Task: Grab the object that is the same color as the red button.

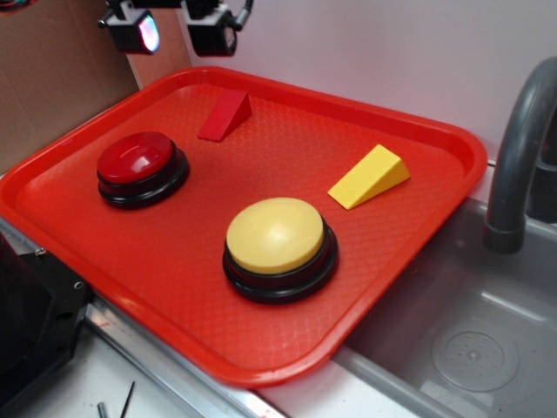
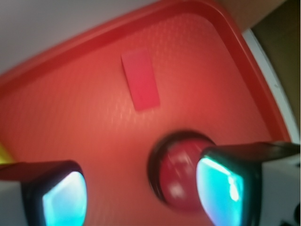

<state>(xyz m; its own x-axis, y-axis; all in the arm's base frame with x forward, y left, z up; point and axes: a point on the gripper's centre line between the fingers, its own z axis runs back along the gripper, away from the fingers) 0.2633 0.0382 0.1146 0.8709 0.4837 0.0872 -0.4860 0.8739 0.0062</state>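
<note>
My gripper grabs the red wedge, by its thick end (image 1: 238, 102), next, to pick out the color match for the red button (image 1: 139, 165).
The object, a small red wedge (image 1: 225, 115), lies on the red tray (image 1: 174, 261) near its far edge; from the wrist view the wedge (image 2: 140, 80) shows as a red rectangle. The red button (image 1: 139, 165) sits on its black base at the tray's left. In the wrist view the red button (image 2: 181, 174) is partly hidden behind one fingertip (image 2: 223, 188). My gripper (image 1: 178, 30) hangs high above the tray's far left corner, open and empty; the gripper (image 2: 141, 195) has its jaws wide apart.
A yellow-domed button (image 1: 277, 244) stands in the tray's front middle and a yellow wedge (image 1: 369, 177) lies at its right. A grey faucet (image 1: 515, 157) and sink basin (image 1: 470, 340) lie to the right. Brown cardboard (image 1: 52, 78) stands at the back left.
</note>
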